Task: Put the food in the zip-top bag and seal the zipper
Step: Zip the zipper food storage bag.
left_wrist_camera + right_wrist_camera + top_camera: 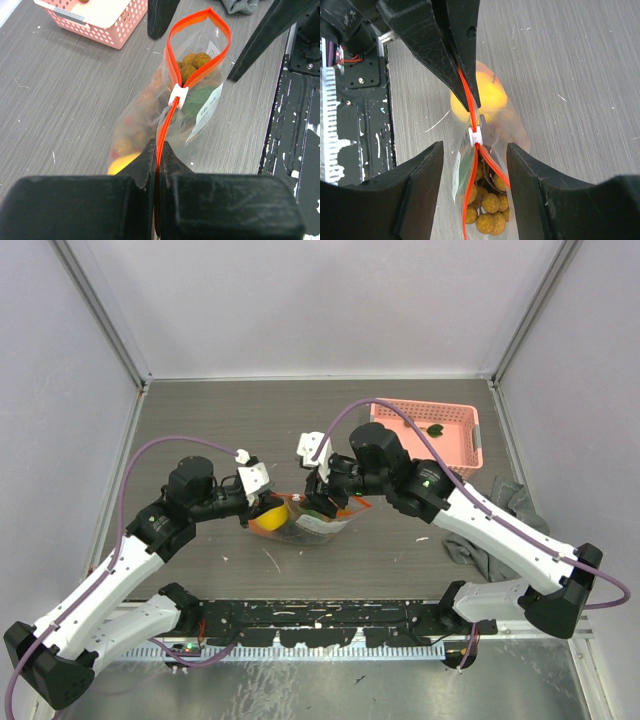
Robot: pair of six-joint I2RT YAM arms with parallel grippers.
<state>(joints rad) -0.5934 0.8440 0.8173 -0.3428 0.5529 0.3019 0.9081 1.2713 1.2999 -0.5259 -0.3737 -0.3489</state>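
Observation:
The robot's right gripper next needs to grab the slider with its fingers on both sides of the red-orange zipper, so that it can pull the white slider (178,95) along the bag's opening and seal the bag.
The zip-top bag (318,523) stands on the table between both arms, with food inside it. My left gripper (159,145) is shut on the red-orange zipper (172,75) at the bag's closed end. A white slider (178,95) sits partway along the strip; beyond it the mouth gapes open. A bunch of small brown balls (487,210) lies under the open part, and the yellow round fruit (487,92) lies at the pinched end. Orange fruit (145,95) shows blurred through the plastic. My right gripper (475,152) is open, its jaws standing apart on either side of the open mouth, just short of the slider (475,135).
A pink lattice basket (425,430) with a green leaf in it stands at the back right. A grey cloth (520,502) lies by the right wall. The black mounting rail (330,625) runs along the near edge.

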